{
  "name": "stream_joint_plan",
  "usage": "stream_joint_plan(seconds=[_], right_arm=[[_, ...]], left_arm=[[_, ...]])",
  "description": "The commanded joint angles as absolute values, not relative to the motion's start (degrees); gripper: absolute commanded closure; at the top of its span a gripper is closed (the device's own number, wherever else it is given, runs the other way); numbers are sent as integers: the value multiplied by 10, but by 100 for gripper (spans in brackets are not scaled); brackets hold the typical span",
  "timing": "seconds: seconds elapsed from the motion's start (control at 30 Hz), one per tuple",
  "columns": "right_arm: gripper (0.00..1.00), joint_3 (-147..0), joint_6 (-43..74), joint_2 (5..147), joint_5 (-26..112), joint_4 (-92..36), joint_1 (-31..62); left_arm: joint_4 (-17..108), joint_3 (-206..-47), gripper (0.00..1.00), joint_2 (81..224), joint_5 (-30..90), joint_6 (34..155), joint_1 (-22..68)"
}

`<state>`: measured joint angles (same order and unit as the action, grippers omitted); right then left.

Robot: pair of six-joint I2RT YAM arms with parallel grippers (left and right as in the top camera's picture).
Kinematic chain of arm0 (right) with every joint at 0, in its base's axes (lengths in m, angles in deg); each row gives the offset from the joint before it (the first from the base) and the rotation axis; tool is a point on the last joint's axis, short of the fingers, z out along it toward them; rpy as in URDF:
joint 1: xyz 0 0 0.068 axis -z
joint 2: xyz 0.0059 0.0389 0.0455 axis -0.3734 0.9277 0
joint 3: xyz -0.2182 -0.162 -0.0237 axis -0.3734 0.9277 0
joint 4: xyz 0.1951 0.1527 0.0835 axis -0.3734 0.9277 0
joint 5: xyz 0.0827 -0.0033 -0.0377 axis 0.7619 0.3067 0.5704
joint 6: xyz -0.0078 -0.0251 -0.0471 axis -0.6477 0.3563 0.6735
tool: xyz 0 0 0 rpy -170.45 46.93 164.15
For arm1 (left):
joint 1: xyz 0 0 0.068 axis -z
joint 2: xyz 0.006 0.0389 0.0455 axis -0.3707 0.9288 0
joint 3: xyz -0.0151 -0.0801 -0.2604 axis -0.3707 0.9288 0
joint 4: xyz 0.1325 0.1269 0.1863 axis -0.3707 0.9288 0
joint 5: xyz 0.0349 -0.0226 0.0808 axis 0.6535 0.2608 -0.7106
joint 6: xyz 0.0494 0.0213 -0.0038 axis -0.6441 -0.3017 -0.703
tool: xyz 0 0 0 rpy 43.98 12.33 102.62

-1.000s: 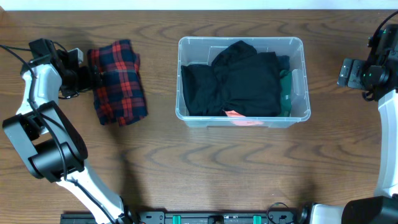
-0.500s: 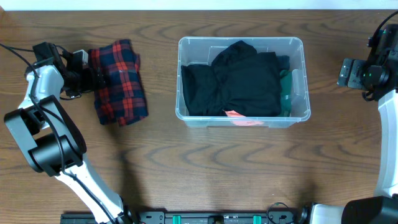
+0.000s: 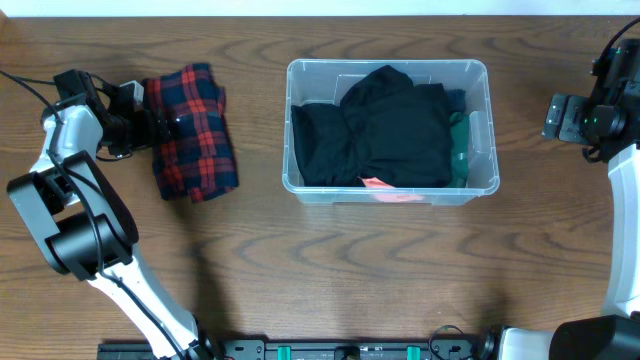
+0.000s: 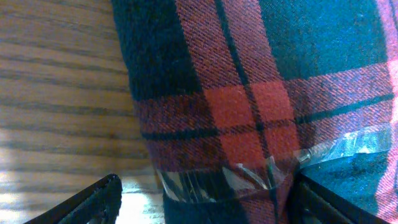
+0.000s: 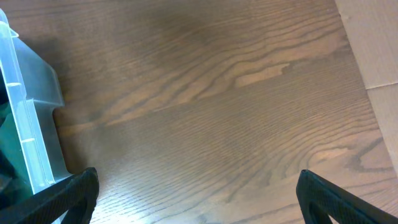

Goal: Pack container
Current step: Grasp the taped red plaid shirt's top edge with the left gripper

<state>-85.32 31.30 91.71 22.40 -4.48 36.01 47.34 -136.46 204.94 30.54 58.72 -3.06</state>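
My left gripper grabs the folded plaid cloth next at its side edge by the clear strip (image 3: 158, 125), to lay it folded into the container (image 3: 380, 63).
The container (image 3: 380, 63), a clear plastic bin, stands at the table's centre, filled with black clothes (image 3: 385, 135) and a green garment (image 3: 459, 150) along its right wall. A folded red-and-navy plaid cloth (image 3: 195, 135) lies to its left. My left gripper (image 3: 160, 126) is open at the cloth's left edge. In the left wrist view the plaid cloth (image 4: 249, 93) fills the right two thirds of the frame, with bare wood at the left, and its edge sits between the wide-apart fingers of my left gripper (image 4: 205, 205). My right gripper (image 3: 553, 117) hangs open to the right of the container, over bare wood. The right wrist view shows my right gripper (image 5: 199, 199) holding nothing.
A clear strip of tape or film (image 4: 249, 177) lies across the plaid cloth near my left fingers. One corner of the container (image 5: 34, 118) shows at the left of the right wrist view. A small pink-orange piece (image 3: 378, 184) peeks out at the bin's front wall.
The left gripper has shifted slightly right, onto the plaid cloth's edge, and has moved down a little. The right arm and the bin's contents have not moved.
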Motion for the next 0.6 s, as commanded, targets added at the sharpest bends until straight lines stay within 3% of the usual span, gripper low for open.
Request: stream_joint_plan(seconds=[0.0, 0.27, 0.57], right_arm=[[1, -857, 307, 918, 216, -44, 361], [1, -857, 307, 918, 216, -44, 361], [1, -857, 307, 918, 216, -44, 361]], left_arm=[[481, -1356, 15, 2091, 288, 576, -23], [471, -1327, 16, 2092, 287, 575, -23], [477, -1320, 55, 2092, 287, 576, -23]])
